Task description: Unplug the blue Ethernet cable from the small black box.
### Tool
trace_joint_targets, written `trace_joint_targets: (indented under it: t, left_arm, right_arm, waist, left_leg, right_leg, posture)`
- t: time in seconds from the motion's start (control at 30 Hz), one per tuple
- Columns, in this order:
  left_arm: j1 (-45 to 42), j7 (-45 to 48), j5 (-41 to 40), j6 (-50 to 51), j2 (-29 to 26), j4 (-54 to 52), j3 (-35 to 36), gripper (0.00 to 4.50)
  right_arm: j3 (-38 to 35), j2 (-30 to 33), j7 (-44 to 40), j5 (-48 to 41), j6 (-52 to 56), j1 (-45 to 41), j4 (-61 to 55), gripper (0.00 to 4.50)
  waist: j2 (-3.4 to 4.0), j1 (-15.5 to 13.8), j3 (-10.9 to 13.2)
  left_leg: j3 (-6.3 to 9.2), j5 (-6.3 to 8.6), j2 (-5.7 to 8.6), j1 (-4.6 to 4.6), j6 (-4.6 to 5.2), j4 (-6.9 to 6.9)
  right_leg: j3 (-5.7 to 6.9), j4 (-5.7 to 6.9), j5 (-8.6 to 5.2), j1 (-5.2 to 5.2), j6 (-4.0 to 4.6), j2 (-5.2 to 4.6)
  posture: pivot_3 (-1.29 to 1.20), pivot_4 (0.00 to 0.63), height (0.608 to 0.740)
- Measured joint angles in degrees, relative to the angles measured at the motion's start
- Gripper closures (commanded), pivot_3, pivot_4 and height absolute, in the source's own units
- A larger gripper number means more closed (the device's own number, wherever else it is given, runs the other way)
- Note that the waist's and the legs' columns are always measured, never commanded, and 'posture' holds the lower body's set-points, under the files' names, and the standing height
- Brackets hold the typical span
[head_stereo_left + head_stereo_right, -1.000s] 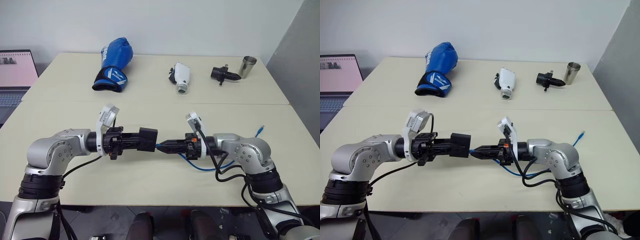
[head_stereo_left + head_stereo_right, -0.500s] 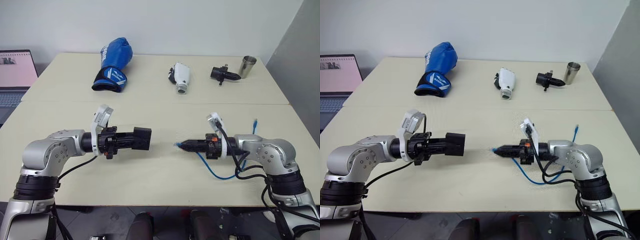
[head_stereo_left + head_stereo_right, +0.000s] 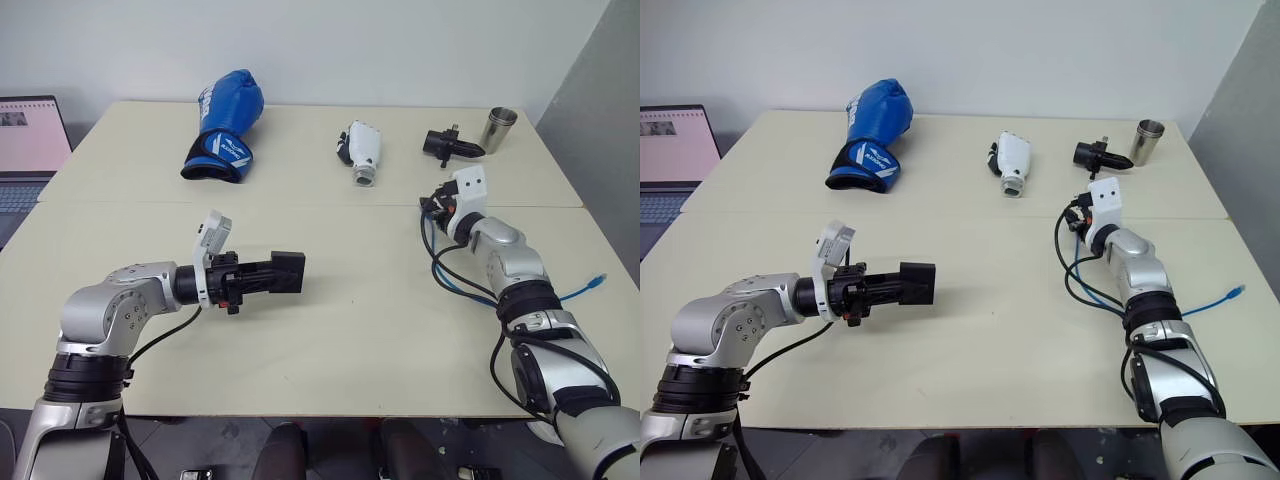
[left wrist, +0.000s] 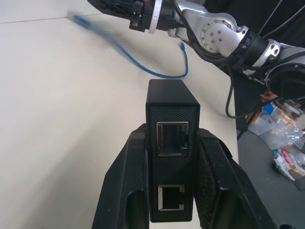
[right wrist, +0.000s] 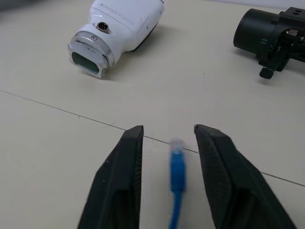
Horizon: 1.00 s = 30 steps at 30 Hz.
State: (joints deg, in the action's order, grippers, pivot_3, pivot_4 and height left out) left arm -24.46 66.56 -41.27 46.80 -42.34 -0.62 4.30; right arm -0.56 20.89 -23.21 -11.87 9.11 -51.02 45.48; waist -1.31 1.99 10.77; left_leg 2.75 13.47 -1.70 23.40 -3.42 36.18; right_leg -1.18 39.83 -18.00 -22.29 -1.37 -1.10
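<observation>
My left gripper needs to keep holding the small black box (image 3: 288, 272) (image 4: 171, 143): the box hangs above the pale table. I should move it about 13 cm toward the blue boxing glove and lower it about 5 cm first, then let go.
My left gripper (image 3: 264, 275) is shut on the small black box (image 3: 288, 272), held level above the near table. In the left wrist view the box (image 4: 171, 143) sits between both fingers, and its two ports face out empty. The blue Ethernet cable (image 3: 580, 293) is free of the box. It trails over the table at the right, one plug end near the right edge. Its other plug (image 5: 177, 162) lies loose in the gap of my right gripper (image 5: 167, 129), whose fingers stand open around it. That gripper (image 3: 432, 207) is out at the right, near the table seam.
On the far table lie a blue boxing glove (image 3: 225, 125), a white cylindrical gadget (image 3: 362, 152), a black gadget with a pointed tip (image 3: 448, 146) and a metal cup (image 3: 495, 130). A laptop (image 3: 25, 140) stands at the left edge.
The right gripper pulled the blue plug out of the box, swung right and toward the far table with it, and opened. The left gripper has kept the box almost still.
</observation>
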Motion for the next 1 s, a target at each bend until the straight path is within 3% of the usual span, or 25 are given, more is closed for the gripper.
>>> trace_joint_targets:
  t: [0.1,0.3,0.43,0.6,0.8,1.0]
  left_arm:
    - [0.3,-1.5,1.8,-2.3,0.1,0.1,0.0,3.7]
    - [-0.2,-11.2,10.7,-14.9,5.2,5.3,1.0,3.7]
    - [-2.1,-22.0,17.4,-26.2,10.0,13.3,3.5,3.7]
    - [-2.8,-30.5,22.9,-38.5,13.5,22.5,6.2,3.7]
    - [-3.6,-35.0,25.0,-44.6,15.8,31.8,7.5,3.7]
    - [-4.8,-36.0,25.3,-45.9,16.4,34.5,8.1,3.7]
  right_arm:
    - [-0.5,-0.1,-2.8,-0.5,0.1,0.7,-2.5,1.36]
    - [2.4,2.5,-18.1,-6.1,6.1,8.0,-26.5,0.03]
    - [7.7,4.1,-25.5,-8.7,12.2,12.7,-41.3,0.03]
    - [15.1,7.0,-30.9,-8.3,17.0,15.1,-50.4,0.03]
    - [17.5,7.4,-32.0,-6.3,17.8,15.6,-51.8,0.03]
    - [17.6,7.6,-32.7,-5.0,17.8,16.3,-51.8,0.03]
  waist:
    - [0.01,0.0,0.0]
    - [0.05,-0.3,0.0]
    - [0.04,-0.2,0.0]
    - [0.04,-0.3,0.0]
    - [0.03,-0.3,0.0]
    - [0.02,-0.3,0.0]
  left_leg:
    - [0.02,0.0,0.0,0.0,0.0,0.0]
    - [0.13,0.01,-0.01,-0.01,0.02,0.12]
    - [0.17,0.01,-0.02,0.01,0.03,0.33]
    - [0.23,0.01,0.0,0.06,0.03,0.55]
    - [0.31,0.01,0.04,0.18,0.03,0.7]
    - [0.33,0.01,0.04,0.16,0.03,0.72]
  right_leg:
    - [0.02,0.01,0.0,0.0,0.0,0.0]
    - [0.11,0.09,0.0,0.04,0.0,0.01]
    - [0.15,0.15,0.01,0.08,-0.02,0.01]
    - [0.19,0.18,0.02,0.12,-0.04,0.01]
    - [0.27,0.17,0.05,0.12,-0.09,0.0]
    - [0.28,0.22,0.06,0.14,-0.1,0.0]
  posture:
    - [0.0,0.15,0.74]
    - [0.0,0.15,0.74]
    - [0.0,0.15,0.74]
    - [0.0,0.15,0.74]
    - [0.0,0.15,0.74]
    - [0.0,0.15,0.74]
